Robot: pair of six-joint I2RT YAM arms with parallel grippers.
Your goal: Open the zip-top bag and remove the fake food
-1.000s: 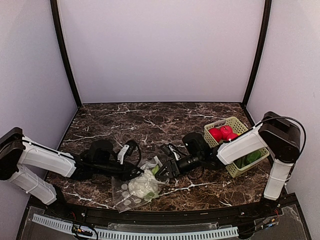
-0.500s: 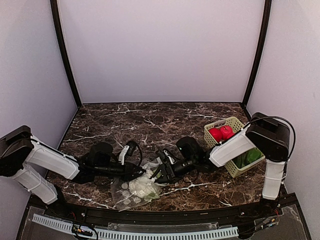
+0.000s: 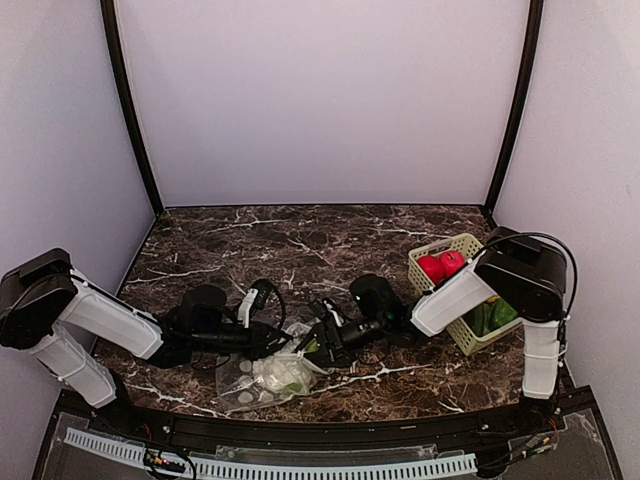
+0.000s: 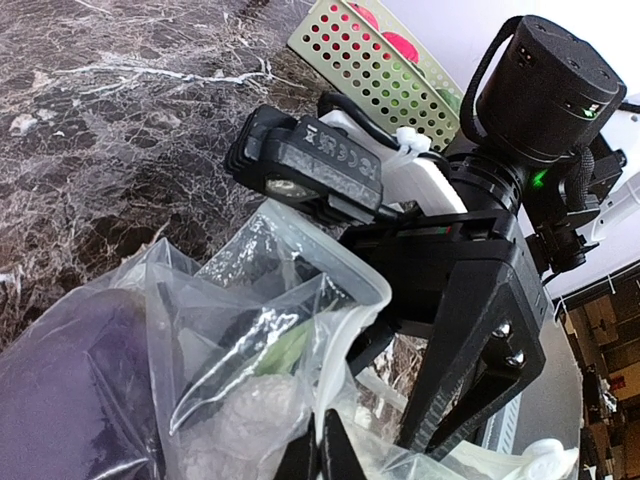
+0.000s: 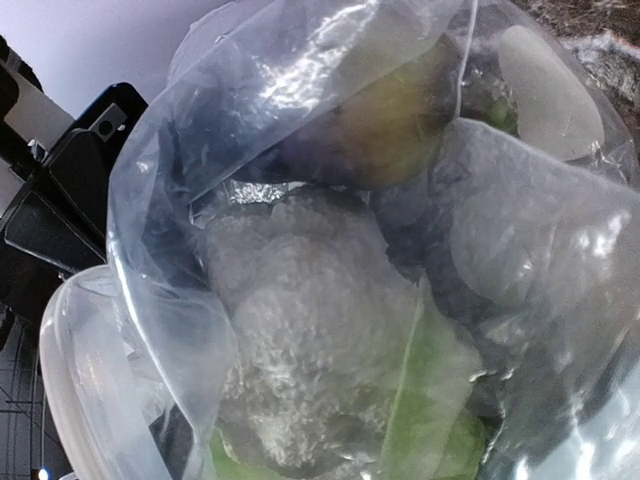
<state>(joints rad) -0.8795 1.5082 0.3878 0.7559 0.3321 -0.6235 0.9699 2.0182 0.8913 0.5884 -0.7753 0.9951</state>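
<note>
The right gripper grabs the cauliflower by its green-leaved end (image 3: 312,347) (image 5: 412,425) at the bag's opening next. Then it removes the cauliflower through the bag's opening.
The zip-top bag (image 3: 250,380) lies on the marble at front centre, its mouth facing right. Inside it are a white cauliflower (image 3: 280,372) with green leaves and a dark purplish piece (image 4: 90,380). My left gripper (image 3: 283,347) is shut on the bag's upper rim; in the left wrist view its tips (image 4: 320,455) pinch the plastic (image 4: 250,330). My right gripper (image 3: 315,343) is at the bag's mouth, its black fingers (image 4: 470,360) spread apart. The right wrist view shows the cauliflower (image 5: 300,330) close up through the plastic (image 5: 300,130); its own fingers are hidden. Two red fruits (image 3: 440,266) lie in the basket.
The light-green lattice basket (image 3: 470,250) stands at the right, behind the right arm, with green toys (image 3: 495,315) at its near end. It shows in the left wrist view (image 4: 370,70) too. Walls close off the table on three sides.
My right gripper has moved left up to the bag's mouth. My left gripper has stayed nearly still at the bag's rim, and the bag's near end has drawn back slightly from the front edge.
</note>
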